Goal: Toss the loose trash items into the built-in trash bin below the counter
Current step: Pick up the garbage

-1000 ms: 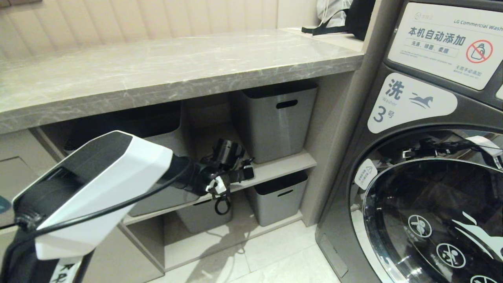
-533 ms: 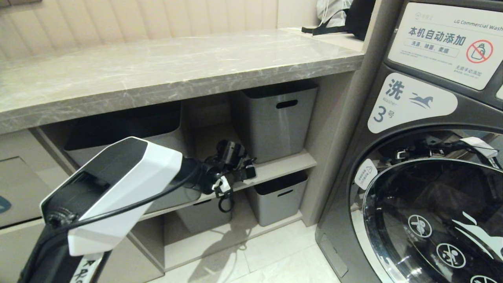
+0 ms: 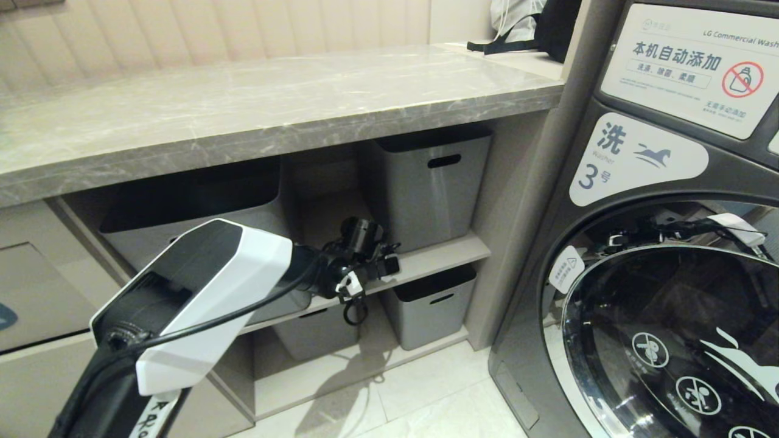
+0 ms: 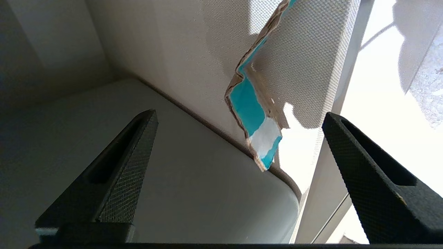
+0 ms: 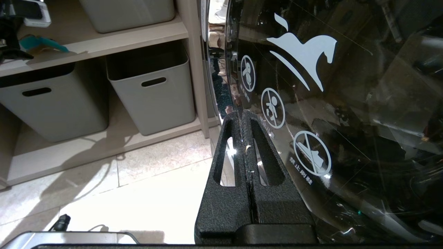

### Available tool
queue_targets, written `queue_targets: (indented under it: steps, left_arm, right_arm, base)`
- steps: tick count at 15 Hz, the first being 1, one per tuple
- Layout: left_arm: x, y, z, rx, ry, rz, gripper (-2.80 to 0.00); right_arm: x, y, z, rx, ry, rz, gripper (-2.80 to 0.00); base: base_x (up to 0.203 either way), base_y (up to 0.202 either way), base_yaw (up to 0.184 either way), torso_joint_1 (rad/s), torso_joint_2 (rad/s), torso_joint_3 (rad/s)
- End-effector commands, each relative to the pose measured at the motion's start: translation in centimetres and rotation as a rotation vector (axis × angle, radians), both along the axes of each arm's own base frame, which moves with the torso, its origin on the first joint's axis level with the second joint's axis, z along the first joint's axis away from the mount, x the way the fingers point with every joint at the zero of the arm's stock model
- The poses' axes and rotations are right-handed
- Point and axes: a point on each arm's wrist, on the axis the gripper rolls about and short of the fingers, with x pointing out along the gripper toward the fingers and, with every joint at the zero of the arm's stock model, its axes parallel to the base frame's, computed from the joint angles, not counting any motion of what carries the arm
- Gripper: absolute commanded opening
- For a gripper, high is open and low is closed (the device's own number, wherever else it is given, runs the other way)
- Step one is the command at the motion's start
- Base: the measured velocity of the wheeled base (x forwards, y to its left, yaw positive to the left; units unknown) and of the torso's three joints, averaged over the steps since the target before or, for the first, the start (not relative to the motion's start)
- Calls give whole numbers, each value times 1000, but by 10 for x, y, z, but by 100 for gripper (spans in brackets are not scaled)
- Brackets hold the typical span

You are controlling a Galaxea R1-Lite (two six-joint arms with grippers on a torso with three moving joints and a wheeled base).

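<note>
My left gripper should next take the torn turquoise-and-tan piece of cardboard by its narrow end (image 4: 264, 143), so that I can throw it into the built-in trash bin.
A torn turquoise-and-tan cardboard strip (image 4: 254, 110) lies on the beige shelf under the counter, beside the rounded corner of a grey tub (image 4: 173, 186). My left gripper (image 4: 240, 115) is open and faces the strip, which lies in line with the gap, untouched. The right wrist view shows the strip as a teal scrap (image 5: 39, 42) on the shelf. In the head view the left gripper (image 3: 371, 263) reaches onto the middle shelf and hides the strip. The built-in trash bin's flap (image 3: 42, 292) is at the far left. My right gripper (image 5: 242, 119) is shut and empty, by the washer door.
Grey tubs with slot handles (image 3: 426, 182) stand on the shelves, with a large one (image 3: 201, 207) behind my left forearm. A washer (image 3: 657, 292) with a glass door fills the right. The marble counter (image 3: 274, 103) overhangs the shelves. The floor is pale tile (image 3: 426, 389).
My left arm has pushed further right and deeper toward the shelf, its forearm sliding right in the head view. The left gripper has stayed open. The right arm has not moved.
</note>
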Motion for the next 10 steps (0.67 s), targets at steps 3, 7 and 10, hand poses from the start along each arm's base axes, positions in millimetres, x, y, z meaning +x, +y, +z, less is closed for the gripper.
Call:
queue_targets:
  steps: [3, 7, 10]
  left_arm:
    - [8, 3, -6, 5, -4, 13, 0]
    - [13, 4, -8, -1, -13, 18, 0]
    - [15, 4, -11, -1, -13, 19, 0]
  right_arm:
    - [0, 0, 0, 0, 1, 0, -280]
    - [0, 0, 0, 0, 0, 0, -280]
    - [0, 0, 0, 0, 1, 0, -280]
  base:
    - [0, 0, 0, 0, 0, 0]
    - [0, 0, 0, 0, 0, 0]
    - [0, 0, 0, 0, 0, 0]
